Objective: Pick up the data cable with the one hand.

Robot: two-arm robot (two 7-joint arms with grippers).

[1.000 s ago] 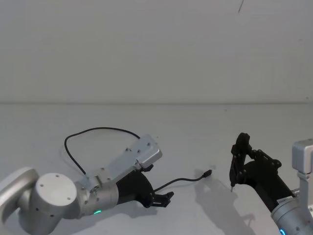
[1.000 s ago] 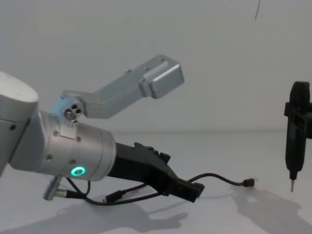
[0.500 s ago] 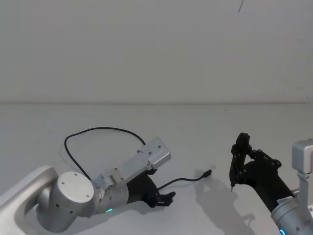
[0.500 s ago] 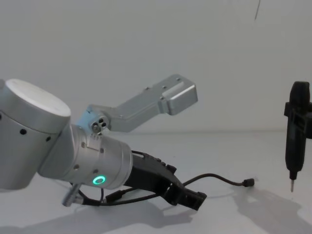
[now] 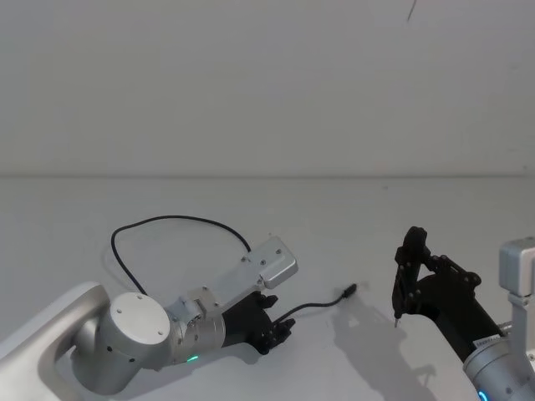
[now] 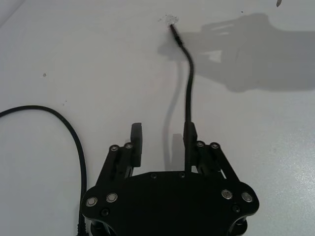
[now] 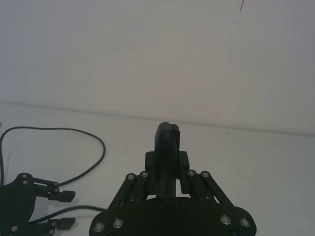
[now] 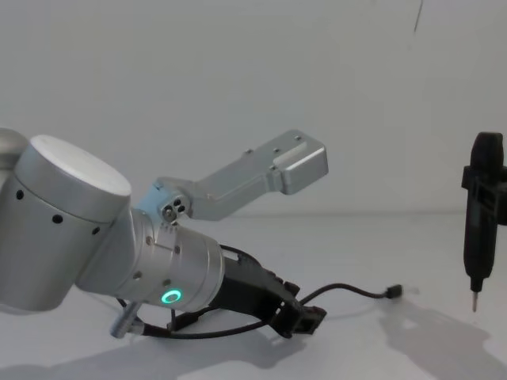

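My left gripper is going to grab the data cable next by its cord behind the plug (image 8: 317, 294) (image 6: 188, 105), so the plug stays free to meet the pen-shaped tool.
The data cable (image 5: 171, 220) is a thin black cord looping on the white table, with one plug (image 5: 351, 290) lying right of my left gripper (image 5: 280, 328). In the left wrist view the left gripper (image 6: 163, 127) is open and low over the table. The cable (image 6: 188, 83) runs out from one fingertip (image 6: 190, 132) to its plug (image 6: 173, 30), and lies between the fingers, against the right one. From the chest, the left gripper (image 8: 305, 318) sits by the cable (image 8: 352, 290). My right gripper (image 7: 166, 162) holds a black pen-shaped tool (image 5: 407, 276) upright at the right.
The table (image 5: 334, 217) is plain white with a white wall behind. The pen-shaped tool (image 8: 479, 229) hangs tip down just above the table, right of the cable's plug (image 8: 392, 293). The cable's far loop (image 7: 98, 147) lies behind the left arm.
My left arm has rolled and the gripper has moved a little forward along the cable, toward the plug. The free plug end has slid slightly toward the gripper. The right arm has not moved.
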